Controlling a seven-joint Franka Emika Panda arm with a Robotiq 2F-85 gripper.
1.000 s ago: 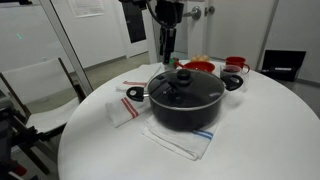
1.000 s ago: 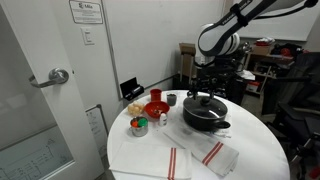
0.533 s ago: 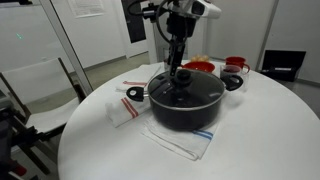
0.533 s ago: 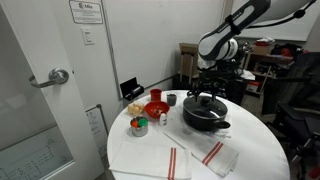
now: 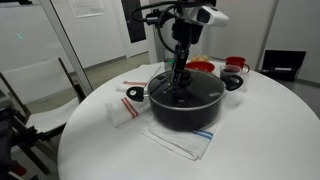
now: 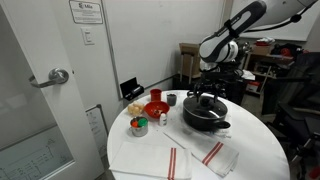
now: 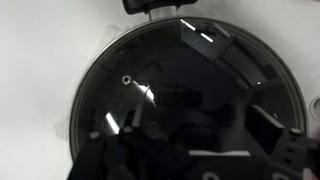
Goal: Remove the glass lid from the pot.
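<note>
I should next grab the glass lid by its black centre knob (image 7: 195,130) from straight above, a finger on each side, to lift it off the pot.
The black pot (image 5: 186,116) stands on a striped towel on the round white table, and it also shows in the other exterior view (image 6: 205,121). The glass lid (image 5: 192,88) rests on it in both exterior views (image 6: 206,104) and fills the wrist view (image 7: 150,70). My gripper (image 5: 180,72) hangs slightly tilted over the lid's centre (image 6: 207,92). In the wrist view my gripper (image 7: 198,125) is open, with a finger on each side of the black knob (image 7: 190,118) and a small gap on each side.
A red bowl and a red cup (image 5: 236,64) stand behind the pot. A folded striped towel (image 5: 124,110) lies beside it. In an exterior view a red bowl (image 6: 156,107), a small cup (image 6: 171,99) and a jar (image 6: 139,126) stand near the table edge.
My gripper has moved from above and behind the pot down over the lid, until its fingers straddle the knob. The pot and lid have not moved.
</note>
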